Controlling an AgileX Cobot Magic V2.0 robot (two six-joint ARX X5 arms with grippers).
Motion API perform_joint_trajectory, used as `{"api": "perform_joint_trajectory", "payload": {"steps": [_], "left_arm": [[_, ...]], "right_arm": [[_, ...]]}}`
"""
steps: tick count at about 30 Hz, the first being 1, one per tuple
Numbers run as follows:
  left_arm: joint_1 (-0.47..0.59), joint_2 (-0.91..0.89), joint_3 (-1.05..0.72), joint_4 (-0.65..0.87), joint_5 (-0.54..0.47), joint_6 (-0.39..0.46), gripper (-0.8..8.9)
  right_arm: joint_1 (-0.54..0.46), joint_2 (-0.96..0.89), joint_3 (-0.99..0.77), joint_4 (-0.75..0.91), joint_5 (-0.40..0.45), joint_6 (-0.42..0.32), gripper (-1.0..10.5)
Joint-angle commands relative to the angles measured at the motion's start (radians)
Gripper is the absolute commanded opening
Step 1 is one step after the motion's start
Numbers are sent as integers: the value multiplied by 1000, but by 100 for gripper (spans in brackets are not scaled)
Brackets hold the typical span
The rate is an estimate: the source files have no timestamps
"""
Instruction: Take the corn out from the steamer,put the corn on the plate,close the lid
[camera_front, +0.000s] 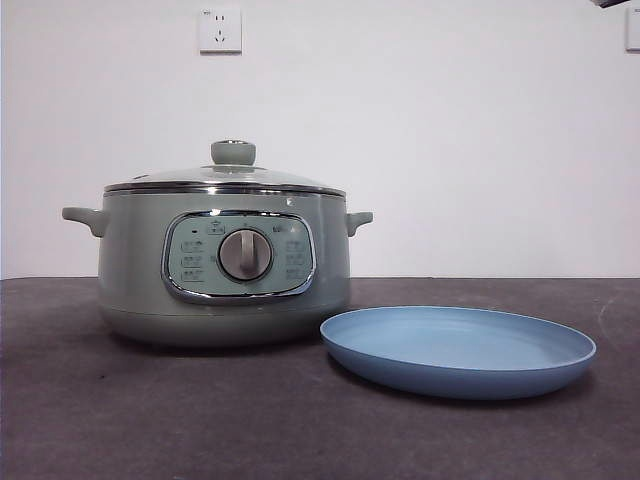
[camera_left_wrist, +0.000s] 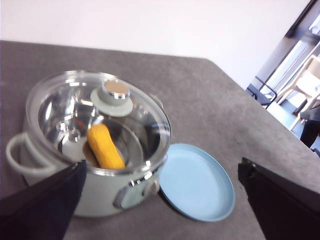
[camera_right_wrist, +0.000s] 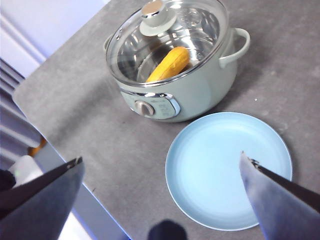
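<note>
My left gripper grabs the lid by the narrow green knob on top (camera_front: 233, 153) next, since the glass lid spreads wider than my left gripper's open fingers.
The sage-green steamer (camera_front: 225, 265) stands on the table with its glass lid (camera_front: 225, 178) on, the green knob (camera_front: 233, 152) on top. Through the lid the yellow-orange corn (camera_left_wrist: 105, 146) lies inside the pot; it also shows in the right wrist view (camera_right_wrist: 169, 64). The light blue plate (camera_front: 458, 350) lies empty beside the steamer. My left gripper (camera_left_wrist: 160, 200) hovers high above the steamer (camera_left_wrist: 95, 150) and plate (camera_left_wrist: 197, 181), jaws open and empty. My right gripper (camera_right_wrist: 162, 195) hovers high above the plate (camera_right_wrist: 227, 170), jaws open and empty.
The dark grey table (camera_front: 150, 420) runs to edges seen in both wrist views. A wall socket (camera_front: 220, 30) is on the white wall behind. A black arm tip (camera_front: 610, 3) shows at the top right corner of the front view.
</note>
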Motion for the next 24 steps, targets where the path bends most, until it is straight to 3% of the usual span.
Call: {"api": "perform_joint_trajectory", "payload": {"steps": [1, 10, 24], "left_arm": [[-8, 32, 0, 49, -1, 7, 597], [-115, 227, 114, 134, -131, 20, 597], [-340, 657, 366, 238, -351, 145, 595]], "right_arm": [[2, 0, 3, 5, -1, -6, 599], [2, 2, 3, 5, 0, -7, 599], [2, 2, 3, 7, 3, -8, 599]]}}
